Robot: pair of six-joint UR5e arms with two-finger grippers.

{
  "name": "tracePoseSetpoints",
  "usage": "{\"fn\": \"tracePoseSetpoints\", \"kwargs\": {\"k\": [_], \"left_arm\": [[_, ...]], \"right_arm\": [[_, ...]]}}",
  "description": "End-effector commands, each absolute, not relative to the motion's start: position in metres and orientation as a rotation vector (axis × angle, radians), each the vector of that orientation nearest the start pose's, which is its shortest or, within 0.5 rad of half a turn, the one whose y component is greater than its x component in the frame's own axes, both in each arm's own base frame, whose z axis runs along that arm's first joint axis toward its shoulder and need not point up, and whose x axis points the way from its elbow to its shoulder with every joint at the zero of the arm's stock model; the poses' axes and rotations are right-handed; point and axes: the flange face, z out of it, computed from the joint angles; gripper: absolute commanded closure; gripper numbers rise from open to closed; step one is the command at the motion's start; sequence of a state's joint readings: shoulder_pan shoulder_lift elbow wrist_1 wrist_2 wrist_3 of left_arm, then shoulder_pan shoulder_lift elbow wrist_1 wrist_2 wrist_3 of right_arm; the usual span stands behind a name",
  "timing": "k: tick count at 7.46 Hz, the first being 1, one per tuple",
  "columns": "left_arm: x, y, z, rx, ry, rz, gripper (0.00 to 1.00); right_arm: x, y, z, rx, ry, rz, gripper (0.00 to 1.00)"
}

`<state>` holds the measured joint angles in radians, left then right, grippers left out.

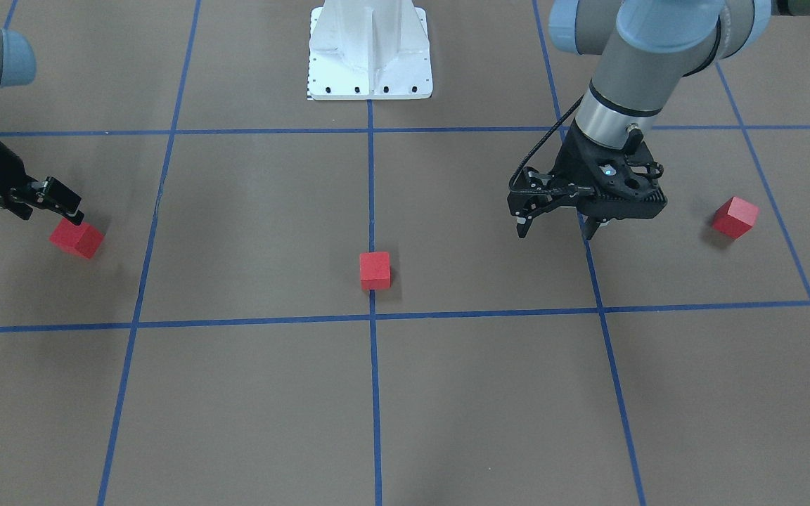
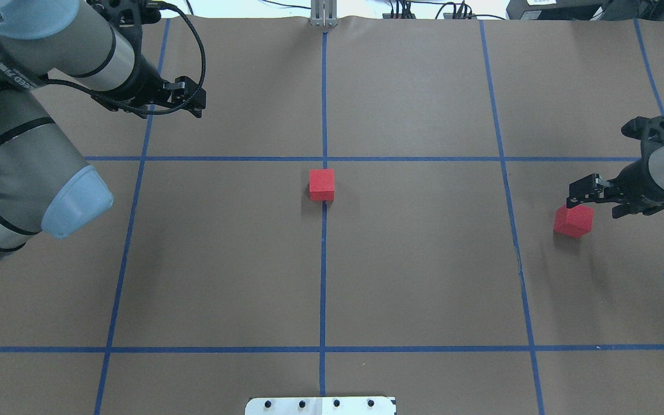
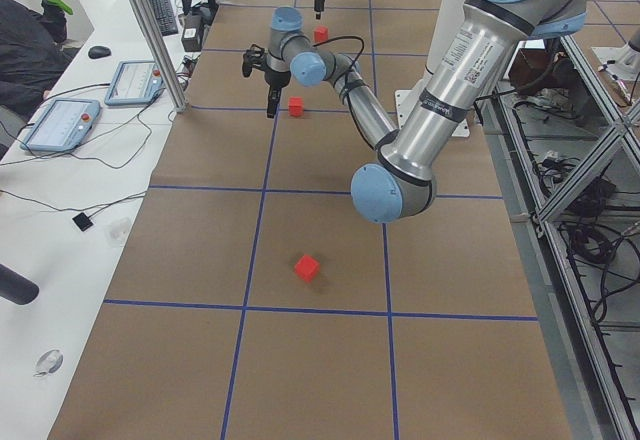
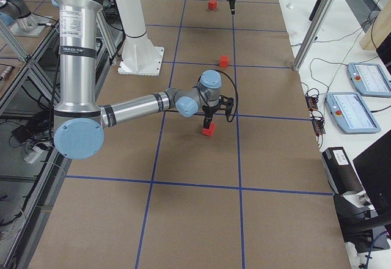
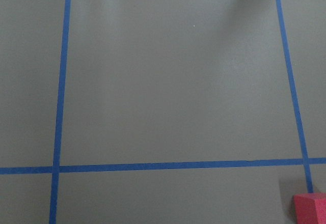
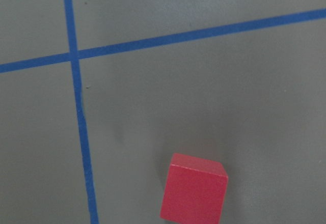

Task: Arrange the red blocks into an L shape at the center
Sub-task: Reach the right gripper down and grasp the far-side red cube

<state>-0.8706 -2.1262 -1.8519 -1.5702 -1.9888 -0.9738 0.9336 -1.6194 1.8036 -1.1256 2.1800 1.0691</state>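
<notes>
My right gripper should grab the red block nearest to it by its opposite sides next, so that I can build the L shape at center.
Three red blocks lie apart on the brown floor. One block (image 1: pixel 375 270) (image 2: pixel 321 184) sits on the middle blue line, just robot-side of the centre crossing (image 2: pixel 324 158); its corner shows in the left wrist view (image 5: pixel 310 208). My left gripper (image 1: pixel 556 228) (image 2: pixel 193 101) hangs open and empty between that block and a second block (image 1: pixel 735 216) (image 3: pixel 307 268), which my left arm hides in the overhead view. My right gripper (image 1: pixel 71 211) (image 2: pixel 580 196) is open just above the third block (image 1: pixel 78 239) (image 2: pixel 574 222) (image 6: pixel 193 188), not holding it.
The white robot base (image 1: pixel 370 56) (image 2: pixel 320 405) stands on the middle line at the robot's edge. Blue tape lines (image 2: pixel 510 230) divide the floor into squares. Operators' tablets (image 3: pixel 60 120) lie on a white desk beside the floor.
</notes>
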Motion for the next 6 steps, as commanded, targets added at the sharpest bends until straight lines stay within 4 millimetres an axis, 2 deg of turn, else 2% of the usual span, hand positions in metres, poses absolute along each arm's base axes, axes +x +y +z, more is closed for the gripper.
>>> {"fn": "tracePoseSetpoints", "kwargs": {"k": [1, 4, 6], "left_arm": [[0.329, -0.535, 0.22, 0.261, 0.873, -0.078, 0.01], [0.33, -0.535, 0.226, 0.257, 0.869, -0.077, 0.01], [0.33, -0.535, 0.227, 0.256, 0.868, -0.077, 0.01]], "right_arm": [[-0.248, -0.442, 0.544, -0.033, -0.833, 0.222, 0.01], [-0.254, -0.44, 0.556, -0.054, -0.814, 0.221, 0.01], [-0.265, -0.442, 0.552, -0.054, -0.818, 0.206, 0.01]]}}
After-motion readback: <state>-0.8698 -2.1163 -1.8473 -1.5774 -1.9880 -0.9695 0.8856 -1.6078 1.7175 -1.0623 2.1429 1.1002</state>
